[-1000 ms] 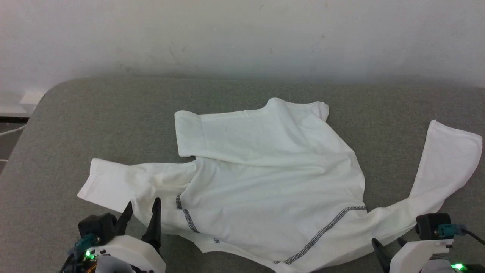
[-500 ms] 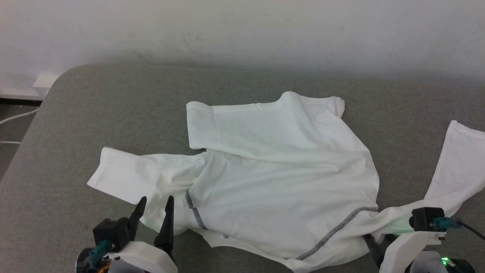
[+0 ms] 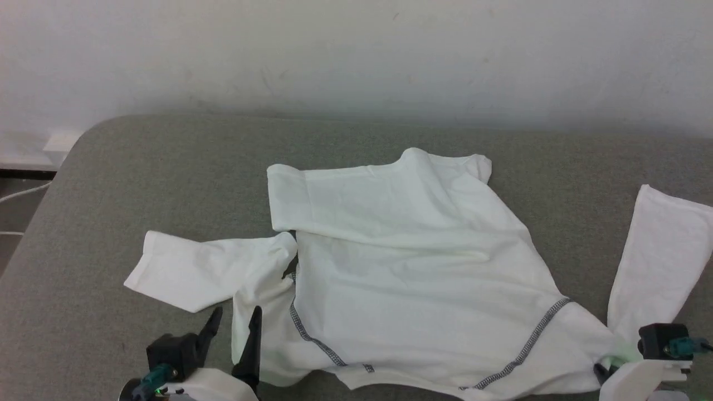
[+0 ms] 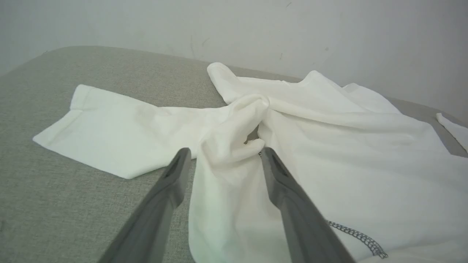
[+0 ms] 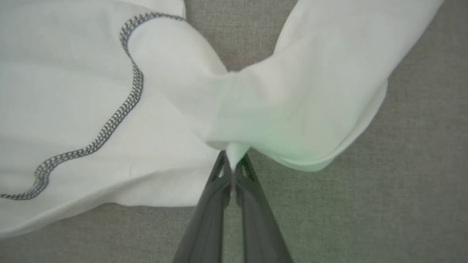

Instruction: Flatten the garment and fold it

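I will use my left gripper next to grab the garment's near shoulder edge, by the dark seam at the neckline, because its body (image 3: 408,307) is still rumpled and folded over at the far end.
The garment (image 3: 412,267), a white long-sleeved shirt with dark zigzag seams, lies rumpled on the grey padded surface (image 3: 167,178). One sleeve (image 3: 195,270) stretches left, the other sleeve (image 3: 660,262) runs up the right edge. My left gripper (image 3: 234,324) stands open at the lower left, its fingers either side of a bunched fold (image 4: 234,135) near the left armpit. In the right wrist view my right gripper (image 5: 232,160) is shut on a pinch of the garment (image 5: 256,109) where the right sleeve meets the body. In the head view it sits at the lower right, mostly hidden behind its wrist (image 3: 640,373).
A pale wall (image 3: 356,50) runs behind the padded surface. The surface's rounded left corner (image 3: 72,150) drops to a floor with a white cable (image 3: 16,195). Bare grey padding lies left of the left sleeve and beyond the shirt's far edge.
My right gripper has closed on the fabric at the right sleeve's base and drawn it rightward. The left armpit area has bunched up. The head camera has shifted between frames.
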Robot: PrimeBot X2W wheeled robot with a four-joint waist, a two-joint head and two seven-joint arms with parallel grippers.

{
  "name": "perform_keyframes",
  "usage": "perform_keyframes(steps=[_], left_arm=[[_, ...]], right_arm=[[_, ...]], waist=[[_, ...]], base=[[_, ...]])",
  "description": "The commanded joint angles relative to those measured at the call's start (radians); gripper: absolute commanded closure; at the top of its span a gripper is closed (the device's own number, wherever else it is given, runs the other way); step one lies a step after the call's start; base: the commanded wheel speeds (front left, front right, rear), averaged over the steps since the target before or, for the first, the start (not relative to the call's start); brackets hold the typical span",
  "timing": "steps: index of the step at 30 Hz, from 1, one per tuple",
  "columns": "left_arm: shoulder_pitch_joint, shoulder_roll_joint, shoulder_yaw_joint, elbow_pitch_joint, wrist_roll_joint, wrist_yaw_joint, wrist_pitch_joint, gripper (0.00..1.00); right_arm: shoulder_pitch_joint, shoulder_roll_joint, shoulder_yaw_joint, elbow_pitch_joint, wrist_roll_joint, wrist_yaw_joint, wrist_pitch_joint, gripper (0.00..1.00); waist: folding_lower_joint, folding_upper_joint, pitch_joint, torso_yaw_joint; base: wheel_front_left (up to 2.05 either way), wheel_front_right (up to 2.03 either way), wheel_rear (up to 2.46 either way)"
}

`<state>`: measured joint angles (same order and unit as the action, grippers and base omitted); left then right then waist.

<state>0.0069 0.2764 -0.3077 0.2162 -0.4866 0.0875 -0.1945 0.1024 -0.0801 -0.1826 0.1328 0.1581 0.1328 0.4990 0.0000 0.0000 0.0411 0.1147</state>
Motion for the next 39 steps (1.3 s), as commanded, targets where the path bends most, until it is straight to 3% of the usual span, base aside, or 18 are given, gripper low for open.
perform_keyframes(steps=[1,4,5,6,9,12,18,29,34,38,39], left_arm=[[0.018,-0.001,-0.012,-0.008,-0.005,-0.011,0.002,0.00],[0.029,-0.009,-0.022,-0.021,-0.014,-0.017,0.009,0.00],[0.037,-0.013,-0.026,-0.029,-0.021,-0.021,0.014,0.00],[0.047,-0.018,-0.030,-0.040,-0.029,-0.024,0.021,0.00],[0.090,-0.038,-0.051,-0.084,-0.080,-0.045,0.073,0.00],[0.142,-0.033,-0.102,-0.123,-0.123,-0.065,0.200,0.00],[0.175,-0.040,-0.121,-0.167,-0.194,-0.021,0.371,0.00],[0.063,-0.121,-0.054,-0.006,-0.279,-0.026,0.326,0.00],[0.010,-0.124,-0.047,0.081,-0.263,-0.033,0.287,0.00],[-0.009,-0.110,-0.087,0.154,-0.233,-0.033,0.327,0.00],[-0.012,-0.108,-0.095,0.167,-0.230,-0.037,0.336,0.40]], right_arm=[[0.033,-0.004,-0.011,-0.020,0.004,-0.002,0.017,1.00],[0.053,-0.002,-0.023,-0.034,0.000,-0.002,0.027,0.98],[0.062,-0.001,-0.025,-0.040,-0.006,-0.002,0.029,0.21],[0.068,0.001,-0.027,-0.050,-0.011,-0.002,0.024,0.00],[0.086,0.012,-0.024,-0.091,-0.004,-0.002,0.012,0.00],[0.095,0.020,-0.032,-0.145,0.013,-0.002,-0.010,0.00],[0.071,0.028,-0.009,-0.230,0.028,-0.002,-0.061,0.00],[0.011,0.030,0.032,-0.274,0.030,-0.002,-0.124,0.00],[0.005,0.030,0.055,-0.273,0.023,-0.002,-0.124,0.00],[0.007,0.030,0.075,-0.278,0.024,-0.002,-0.116,0.00],[0.008,0.030,0.078,-0.280,0.024,-0.002,-0.114,0.00]], waist=[[0.0000,0.0000,-0.017,-0.013],[0.0000,0.0000,-0.021,-0.017],[0.0000,0.0000,-0.024,-0.020],[0.0000,0.0000,-0.026,-0.022],[0.0000,0.0000,-0.029,-0.028],[0.0000,0.0000,-0.028,-0.037],[0.0000,0.0000,-0.012,-0.057],[0.0000,0.0000,0.049,-0.102],[0.0000,0.0000,0.074,-0.114],[0.0000,0.0000,0.084,-0.118],[0.0000,0.0000,0.084,-0.118]], base=[[0.00,0.00,0.00],[0.00,0.00,0.00],[0.00,0.00,0.00],[0.00,0.00,0.00],[0.00,0.00,0.00],[0.00,0.00,0.00],[0.00,0.00,0.00],[0.00,0.00,0.00],[0.00,0.00,0.00],[0.00,0.00,0.00],[0.00,0.00,0.00]])
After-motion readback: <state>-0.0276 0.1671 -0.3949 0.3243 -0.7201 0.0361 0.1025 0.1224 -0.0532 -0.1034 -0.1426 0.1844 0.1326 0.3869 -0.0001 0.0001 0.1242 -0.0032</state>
